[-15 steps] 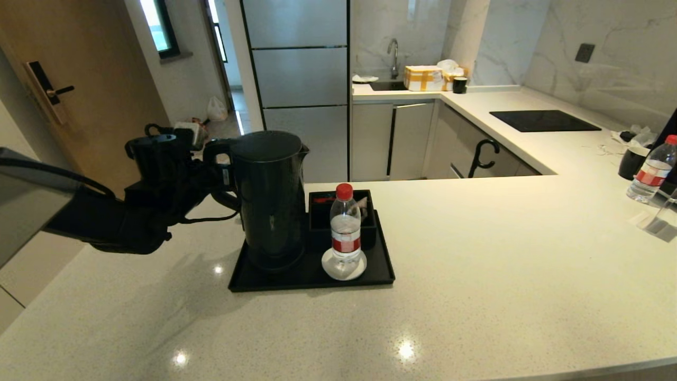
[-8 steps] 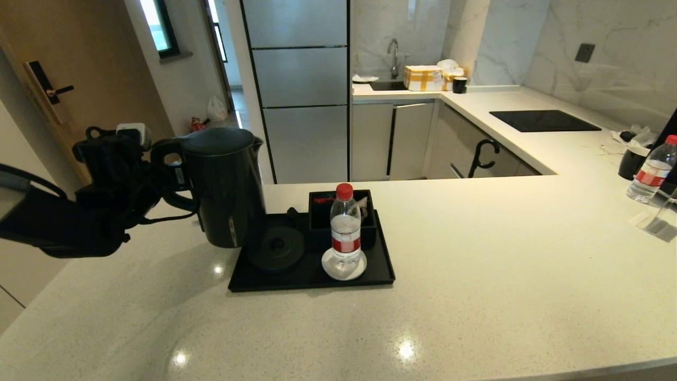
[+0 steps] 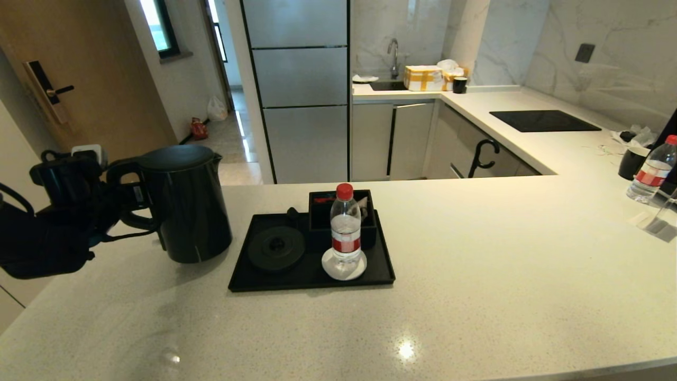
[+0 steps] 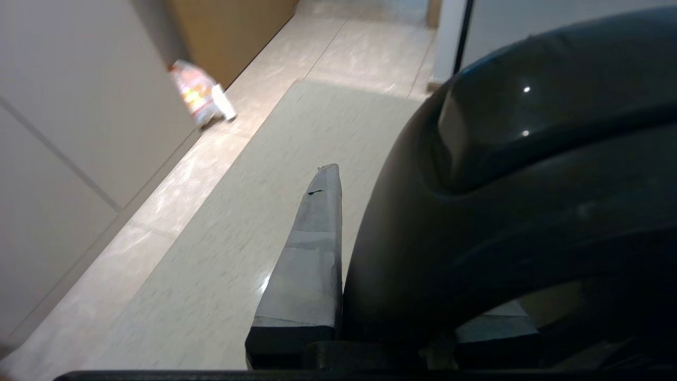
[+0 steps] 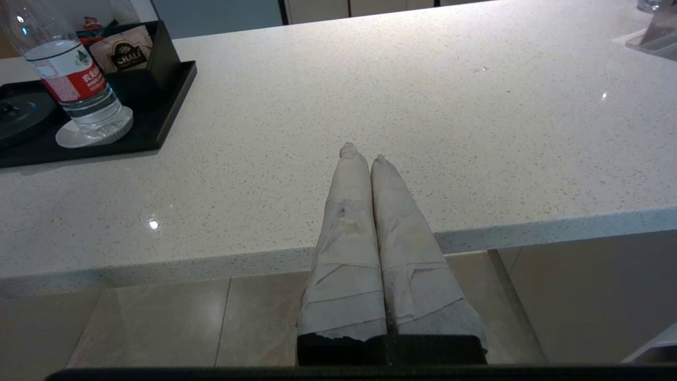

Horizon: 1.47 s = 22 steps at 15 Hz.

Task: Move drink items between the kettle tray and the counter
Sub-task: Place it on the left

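My left gripper should lower the kettle about 7 cm before releasing it: the kettle's bottom [image 3: 198, 259] hangs above the pale counter in the head view, so if I opened now, the kettle would drop.
The tall black kettle [image 3: 185, 206] is upright at the counter's [image 3: 502, 264] left end, left of the black tray [image 3: 312, 286]; whether its bottom touches the stone I cannot tell. My left gripper [image 3: 120, 197] is shut on its loop handle, which fills the left wrist view as the kettle [image 4: 529, 185] between my left gripper's [image 4: 418, 254] fingers. The round kettle base [image 3: 276, 247] lies bare on the tray. The red-capped water bottle [image 3: 345, 227] stands on the white coaster [image 3: 330, 270]. My right gripper [image 5: 365, 156] is shut and empty near the counter's front edge, away from the bottle [image 5: 74, 74].
A black compartment box [image 3: 317, 222] with sachets sits at the tray's back. At the far right stand a second water bottle [image 3: 650, 172], a black mug [image 3: 632, 161] and a clear stand [image 3: 661, 219]. The black cooktop [image 3: 545, 120] lies beyond.
My left gripper has carried the kettle off its base, leftward to the counter's left end, beside the tray. The base now shows bare. The bottle has not moved.
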Motion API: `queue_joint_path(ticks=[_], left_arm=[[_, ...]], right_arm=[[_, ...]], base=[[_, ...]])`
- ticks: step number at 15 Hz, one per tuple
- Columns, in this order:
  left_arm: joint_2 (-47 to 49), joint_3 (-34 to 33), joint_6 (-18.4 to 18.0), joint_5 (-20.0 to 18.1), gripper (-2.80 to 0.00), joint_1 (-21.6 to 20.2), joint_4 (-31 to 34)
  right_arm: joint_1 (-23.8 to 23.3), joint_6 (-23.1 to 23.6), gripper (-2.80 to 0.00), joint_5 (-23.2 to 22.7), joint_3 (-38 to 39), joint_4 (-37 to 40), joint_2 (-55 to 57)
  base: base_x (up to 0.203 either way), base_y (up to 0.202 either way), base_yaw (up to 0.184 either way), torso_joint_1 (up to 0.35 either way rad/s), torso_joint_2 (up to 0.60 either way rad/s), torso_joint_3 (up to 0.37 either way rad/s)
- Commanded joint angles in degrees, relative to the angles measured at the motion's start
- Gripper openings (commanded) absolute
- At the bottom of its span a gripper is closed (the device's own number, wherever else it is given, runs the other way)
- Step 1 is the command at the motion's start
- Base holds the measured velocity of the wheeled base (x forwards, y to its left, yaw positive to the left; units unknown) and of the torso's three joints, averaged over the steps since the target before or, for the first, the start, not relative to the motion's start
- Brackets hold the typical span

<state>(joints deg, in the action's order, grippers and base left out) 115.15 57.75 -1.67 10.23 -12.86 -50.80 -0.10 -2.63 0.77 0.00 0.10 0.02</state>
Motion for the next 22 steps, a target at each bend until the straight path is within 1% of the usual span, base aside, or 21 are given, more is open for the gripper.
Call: queue_joint_path(ticks=[1,3,5,9,13,15,19,22], left_arm=[[0.49,-0.66,-0.2,0.31,-2.8,-0.88,0.08],[-0.02,-1.76,-0.7,0.41,-2.8,-0.94,1.04],[-0.19,-2.13,-2.31,0.41,-2.8,-0.86,2.55],[-0.29,-3.87,-2.3,0.41,-2.8,-0.87,1.8],[-1.41,-7.53,-2.39,0.41,-2.8,-0.94,1.34],[-1.14,-9.01,-1.82,0.05,-2.8,-1.54,1.04],[-0.04,-13.0,-2.11,-0.3,-2.8,-1.56,-4.18],[-0.1,-14.51,-2.11,-0.3,-2.8,-0.94,-4.66]], right_arm=[[0.01,0.0,-2.8,0.02,0.0,-0.01,0.06],[0.01,0.0,-2.8,0.02,0.0,-0.01,0.06],[0.01,0.0,-2.8,0.02,0.0,-0.01,0.06],[0.08,0.0,-2.8,0.02,0.0,-0.01,0.06],[0.01,0.0,-2.8,0.02,0.0,-0.01,-0.02],[0.01,0.0,-2.8,0.02,0.0,-0.01,0.06],[0.01,0.0,-2.8,0.02,0.0,-0.01,0.06],[0.01,0.0,-2.8,0.02,0.0,-0.01,0.06]], base=[[0.0,0.0,0.0,0.0,0.0,0.0],[0.0,0.0,0.0,0.0,0.0,0.0],[0.0,0.0,0.0,0.0,0.0,0.0],[0.0,0.0,0.0,0.0,0.0,0.0],[0.0,0.0,0.0,0.0,0.0,0.0],[0.0,0.0,0.0,0.0,0.0,0.0],[0.0,0.0,0.0,0.0,0.0,0.0],[0.0,0.0,0.0,0.0,0.0,0.0]])
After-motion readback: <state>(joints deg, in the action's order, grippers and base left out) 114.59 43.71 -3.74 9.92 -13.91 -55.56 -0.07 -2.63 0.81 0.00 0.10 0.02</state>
